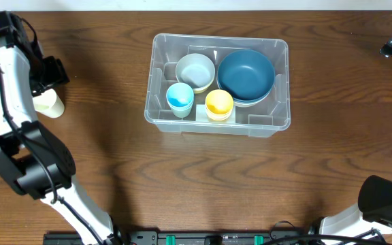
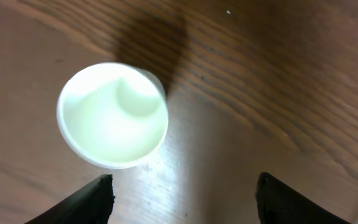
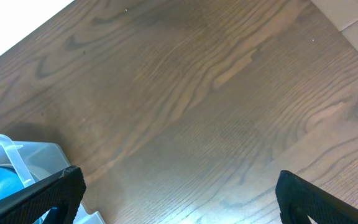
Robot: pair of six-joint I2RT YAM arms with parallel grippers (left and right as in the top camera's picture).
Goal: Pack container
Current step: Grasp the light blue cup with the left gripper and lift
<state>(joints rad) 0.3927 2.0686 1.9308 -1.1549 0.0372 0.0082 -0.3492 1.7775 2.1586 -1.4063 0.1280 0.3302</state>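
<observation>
It isn't time to close yet: my left gripper's fingers are above and short of the cream cup (image 1: 50, 104) and would miss it. I should first lower about 9 cm and move about 2 cm outward, toward the cup's rim.
The clear plastic container (image 1: 218, 121) stands at the table's middle back. It holds a grey-white bowl (image 1: 194, 70), a dark blue bowl (image 1: 246, 75), a light blue cup (image 1: 180, 99) and a yellow cup (image 1: 219, 103). Its corner shows in the right wrist view (image 3: 17, 162). A pale cream cup (image 1: 50, 104) stands on the table at the far left, seen from above in the left wrist view (image 2: 112, 115). My left gripper (image 2: 182, 199) is open above the table, just beside that cup. My right gripper (image 3: 179, 193) is open and empty over bare wood, far right of the container.
The table is dark brown wood (image 1: 196, 184). Its far edge meets a white wall at the back, seen in the right wrist view (image 3: 17, 25). The left arm's base (image 1: 136, 237) stands at the front left, the right arm's base (image 1: 386, 201) at the front right.
</observation>
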